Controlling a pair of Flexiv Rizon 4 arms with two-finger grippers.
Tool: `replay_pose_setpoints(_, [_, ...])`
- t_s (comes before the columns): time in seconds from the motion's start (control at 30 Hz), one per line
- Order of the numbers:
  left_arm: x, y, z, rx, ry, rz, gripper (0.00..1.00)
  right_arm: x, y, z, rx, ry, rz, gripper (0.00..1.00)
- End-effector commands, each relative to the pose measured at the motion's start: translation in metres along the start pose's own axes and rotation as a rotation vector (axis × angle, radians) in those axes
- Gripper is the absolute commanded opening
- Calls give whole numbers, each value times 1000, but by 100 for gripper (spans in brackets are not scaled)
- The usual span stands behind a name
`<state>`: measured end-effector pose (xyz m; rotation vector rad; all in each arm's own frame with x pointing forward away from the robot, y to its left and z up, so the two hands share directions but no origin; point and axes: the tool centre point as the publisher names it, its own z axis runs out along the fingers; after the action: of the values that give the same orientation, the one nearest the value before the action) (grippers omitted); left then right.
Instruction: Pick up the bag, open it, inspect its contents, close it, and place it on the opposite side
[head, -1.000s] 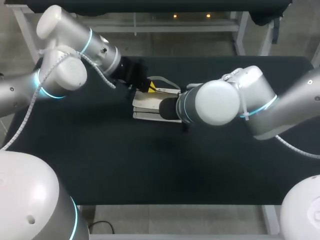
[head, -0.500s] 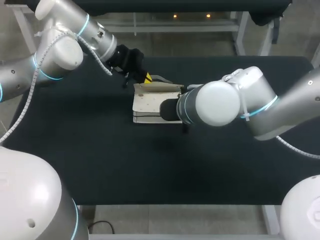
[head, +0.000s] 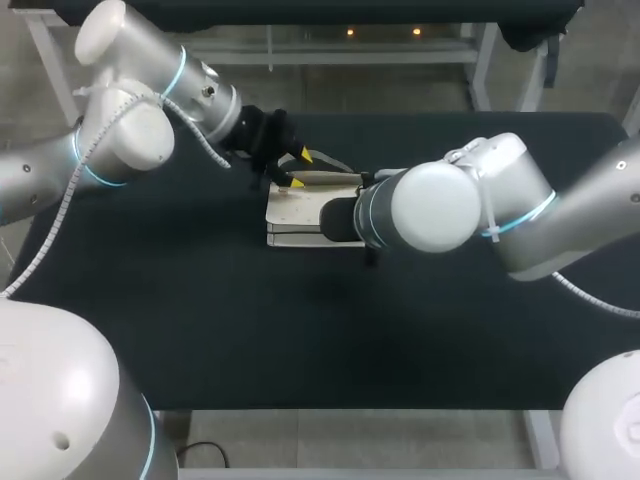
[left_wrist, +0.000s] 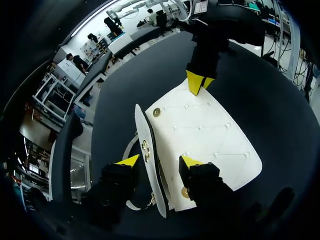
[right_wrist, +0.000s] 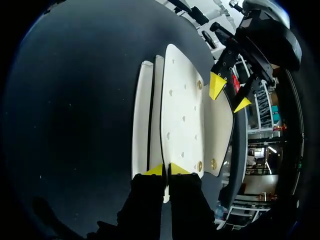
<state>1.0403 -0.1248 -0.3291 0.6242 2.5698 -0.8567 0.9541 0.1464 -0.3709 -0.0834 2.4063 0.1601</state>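
My left gripper grabs the flap's raised edge next, since the bag's flap stands up while its quilted body lies flat on the tabletop.
A white quilted bag lies on the black table, its flap lifted on edge. My left gripper is open, its yellow fingertips standing either side of the flap's clasp edge. In the head view that gripper is at the bag's back edge. My right gripper is shut on the side edge of the bag's quilted panel. From the left wrist, the right gripper shows as two closed yellow tips on the side edge. In the head view my right arm hides it.
A grey strap loops out behind the bag toward the table's far edge. My right arm's thick wrist hangs over the table's middle right. Dark table surface spreads to the front and to both sides of the bag.
My left gripper drew back a little from the bag's back edge, then came back to it and opened its fingers around the flap. The right arm has kept still.
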Motion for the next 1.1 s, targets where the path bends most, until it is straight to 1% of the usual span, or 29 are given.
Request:
replay_pose_setpoints(0.03, [2,6,9,5,-93,-27,99,2,-2,0,-5,-3,0,0])
replay_pose_setpoints(0.07, [0,7,11,-3,-100,-30,98,2,-2,0,-5,-3,0,0])
replay_pose_setpoints(0.13, [-4,9,13,7,-110,-53,97,2,-2,0,-5,-3,0,0])
replay_pose_setpoints(0.23, [-11,13,16,12,-120,-85,99,2,-2,0,-5,-3,0,0])
replay_pose_setpoints(0.4, [-21,19,24,15,-123,-123,89,2,-2,0,-5,-3,0,0])
replay_pose_setpoints(0.5, [-26,23,28,18,-121,-148,85,2,-2,0,-5,-3,0,0])
replay_pose_setpoints(0.6, [-30,24,30,22,-118,-158,76,2,-2,0,-5,-3,0,0])
replay_pose_setpoints(0.73, [-31,25,32,13,-107,-172,66,2,-2,0,-5,-3,0,0])
replay_pose_setpoints(0.77, [-32,26,33,10,-104,-174,61,2,-2,0,-5,-3,0,0])
replay_pose_setpoints(0.8, [-31,26,34,9,-99,-177,58,2,-2,0,-5,-3,0,0])
replay_pose_setpoints(0.87, [-31,27,36,2,-90,-181,53,2,-2,0,-5,-3,0,0])
replay_pose_setpoints(0.9, [-31,27,36,1,-89,-183,53,2,-2,0,-5,-3,0,0])
replay_pose_setpoints(0.97, [-31,28,38,-1,-80,-188,45,2,-2,0,-5,-3,0,0])
replay_pose_setpoints(1.1, [-32,29,40,-8,-63,-197,40,2,-2,0,-5,-3,0,0])
